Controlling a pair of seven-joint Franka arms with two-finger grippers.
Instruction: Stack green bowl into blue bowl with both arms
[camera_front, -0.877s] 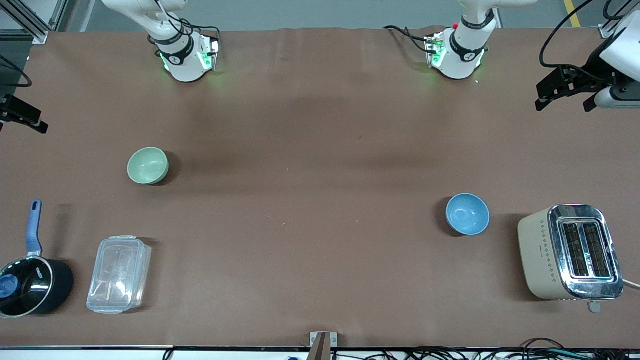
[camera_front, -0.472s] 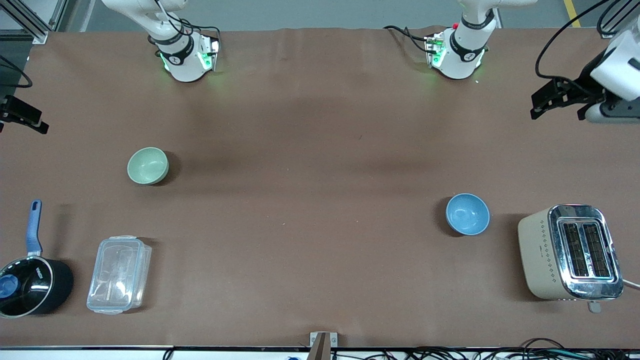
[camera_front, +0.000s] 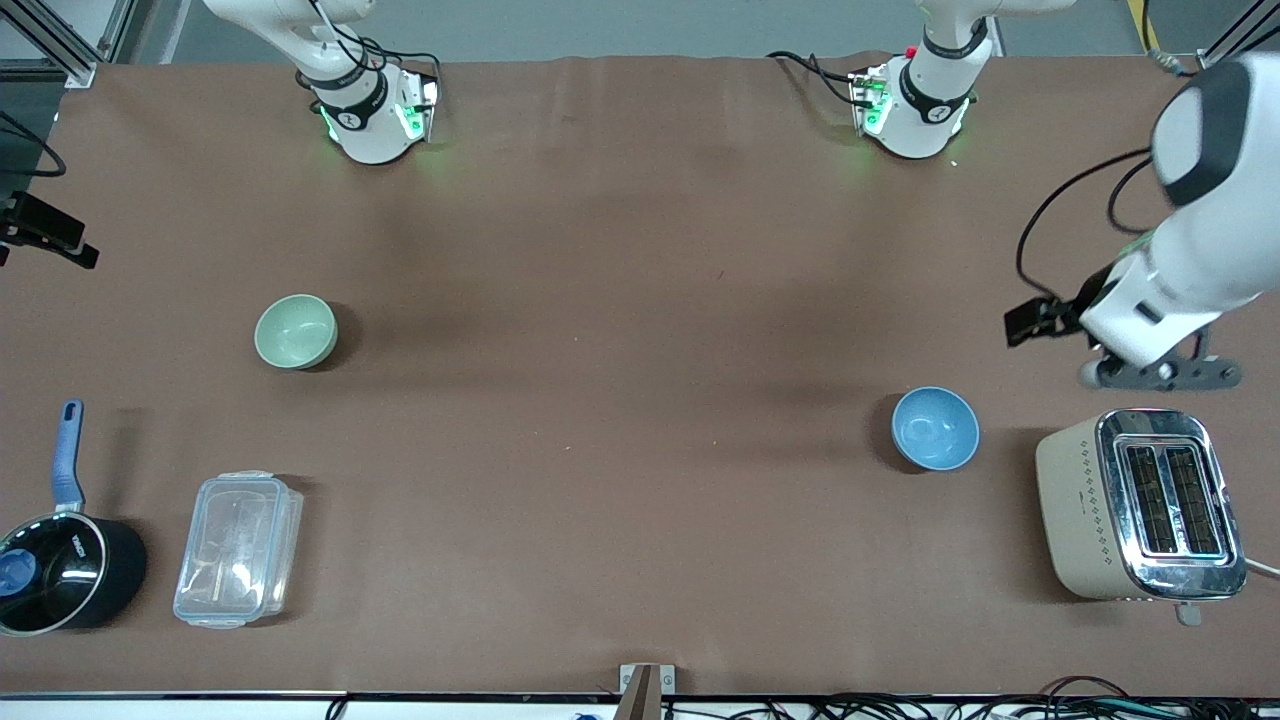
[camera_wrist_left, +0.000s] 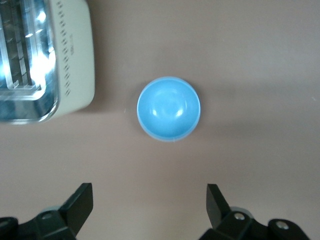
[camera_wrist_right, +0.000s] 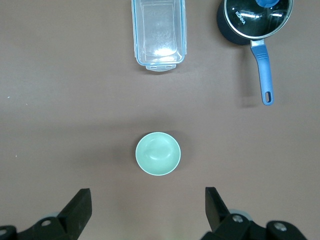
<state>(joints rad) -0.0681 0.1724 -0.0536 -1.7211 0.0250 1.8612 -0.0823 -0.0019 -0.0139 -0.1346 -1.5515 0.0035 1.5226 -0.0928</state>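
I need to pinch the blue bowl by its rim (camera_front: 936, 389) with my left gripper next, to bring it in for stacking the green bowl (camera_front: 296, 331) into it.
The green bowl (camera_front: 296, 331) stands upright and empty toward the right arm's end of the table. It also shows in the right wrist view (camera_wrist_right: 158, 153). The blue bowl (camera_front: 936, 428) stands upright and empty toward the left arm's end, and shows in the left wrist view (camera_wrist_left: 169, 108). My left gripper (camera_front: 1160, 372) (camera_wrist_left: 150, 192) is open and empty, high over the table beside the blue bowl and the toaster. My right gripper (camera_front: 45, 235) (camera_wrist_right: 147, 196) is open and empty, high over the right arm's end of the table, apart from the green bowl.
A cream and chrome toaster (camera_front: 1140, 505) stands beside the blue bowl at the left arm's end. A clear lidded container (camera_front: 238, 548) and a black saucepan with a blue handle (camera_front: 60, 570) lie nearer to the front camera than the green bowl.
My left arm has swung down from the table's back corner to over the table by the toaster and blue bowl. The right arm and both bowls have not moved.
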